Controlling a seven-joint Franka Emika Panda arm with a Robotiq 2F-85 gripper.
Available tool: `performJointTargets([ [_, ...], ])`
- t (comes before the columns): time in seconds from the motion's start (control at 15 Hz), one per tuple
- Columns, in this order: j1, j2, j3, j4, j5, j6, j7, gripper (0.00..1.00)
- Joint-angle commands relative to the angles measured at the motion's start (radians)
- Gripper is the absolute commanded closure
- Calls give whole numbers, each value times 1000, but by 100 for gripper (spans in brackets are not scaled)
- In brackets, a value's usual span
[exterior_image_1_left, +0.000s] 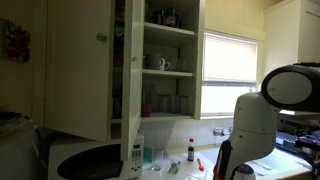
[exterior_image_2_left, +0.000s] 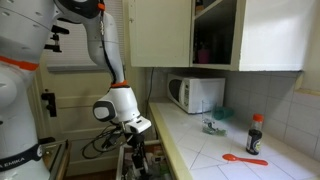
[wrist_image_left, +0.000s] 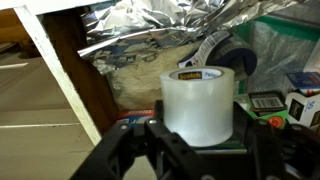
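Observation:
I'll hold on: the roll would drop among the flat coloured packets. I should move my gripper about 6 cm outward and about 3 cm down first, then let go of the roll.
A wide roll of clear tape (wrist_image_left: 198, 105) with a white inner core stands upright between my fingers in the wrist view. My gripper (wrist_image_left: 200, 128) is shut on it, one black finger (wrist_image_left: 152, 130) against each side of the roll. In an exterior view the gripper (exterior_image_2_left: 138, 152) hangs low beside the counter's front edge, down in an open compartment under the counter; the roll cannot be made out there. Under the roll lie flat coloured packets.
Crumpled foil (wrist_image_left: 150, 30) and a dark tape roll (wrist_image_left: 228, 55) lie just behind. Small boxes (wrist_image_left: 300, 100) sit on one side, a white wooden frame (wrist_image_left: 60, 85) on the other. The counter holds a microwave (exterior_image_2_left: 197, 94), a red-capped bottle (exterior_image_2_left: 255, 134) and a red spoon (exterior_image_2_left: 245, 158). A cabinet door (exterior_image_1_left: 80, 65) hangs open.

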Motion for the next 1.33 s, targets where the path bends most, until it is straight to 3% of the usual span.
performJointTargets([
  [0.0,-21,-19,70,0,43,1,-13,61],
  [0.07,3,10,23,2,22,18,0,36],
  [0.13,-3,8,41,5,22,18,0,36],
  [0.2,-5,5,53,7,22,18,0,61],
  [0.87,79,194,-82,109,83,149,-23,61],
  [1.27,201,306,-192,201,145,140,-65,61],
])
